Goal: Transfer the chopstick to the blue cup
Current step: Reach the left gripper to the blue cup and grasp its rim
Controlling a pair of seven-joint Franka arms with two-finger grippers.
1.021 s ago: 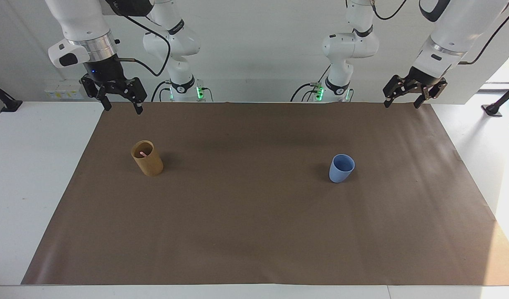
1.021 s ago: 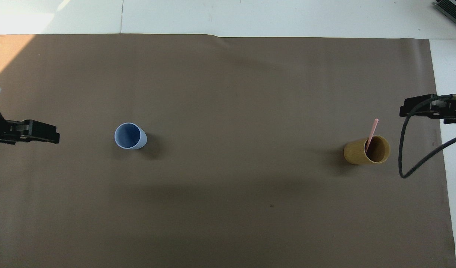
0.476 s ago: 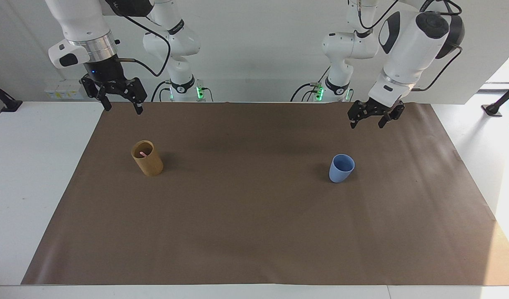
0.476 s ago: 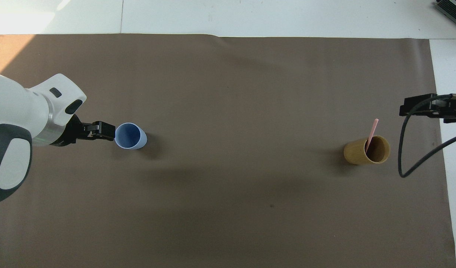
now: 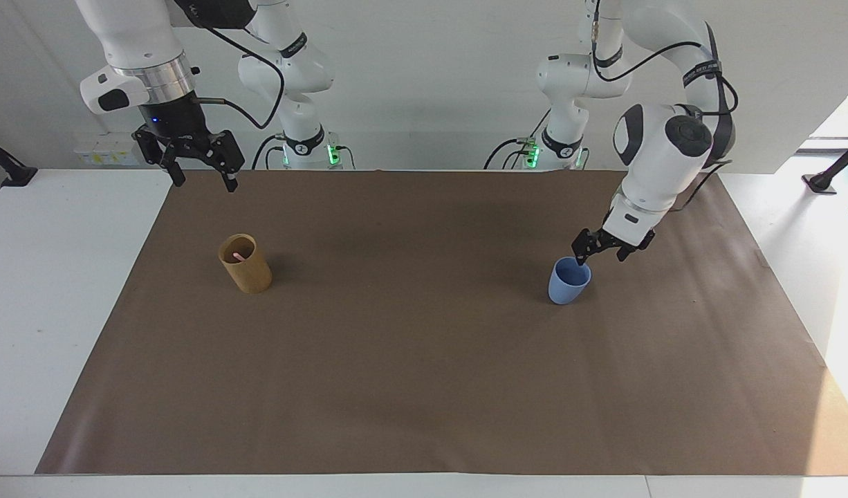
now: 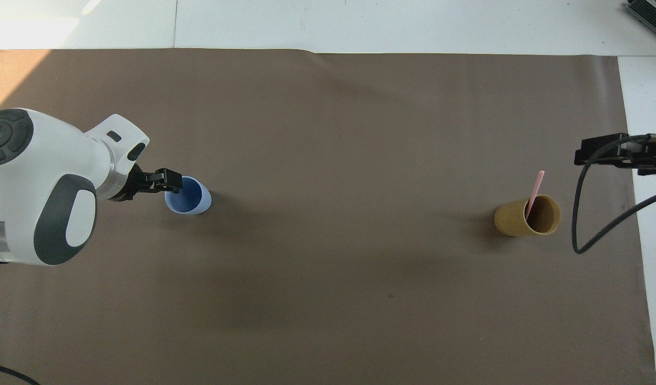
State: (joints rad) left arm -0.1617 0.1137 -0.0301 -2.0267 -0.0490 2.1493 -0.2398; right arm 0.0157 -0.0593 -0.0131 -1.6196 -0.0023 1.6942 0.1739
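The pale pink chopstick should go into the blue cup [image 6: 188, 196], so my right gripper should next grab it by its exposed upper end [image 6: 539, 179].
The blue cup [image 5: 566, 286] stands upright on the brown mat toward the left arm's end; it also shows in the overhead view [image 6: 195, 200]. My left gripper [image 5: 602, 253] is open and low at the cup's rim, one fingertip [image 5: 580, 259] at the rim; it overlaps the rim in the overhead view [image 6: 170, 184]. A pink chopstick [image 6: 535, 190] leans in the tan holder [image 6: 512, 222] toward the right arm's end; only its tip [image 5: 238, 256] shows in the facing view. My right gripper [image 5: 204, 178] waits open, raised over the mat's edge, apart from the holder [image 5: 247, 271].
The brown mat [image 5: 424, 380] covers most of the white table [image 5: 64, 277]. A black cable [image 6: 577, 224] hangs from the right arm beside the holder. Nothing else stands on the mat.
My left arm has swung in from the mat's corner and come down to the blue cup's rim. The right arm, the cups and the chopstick have not moved.
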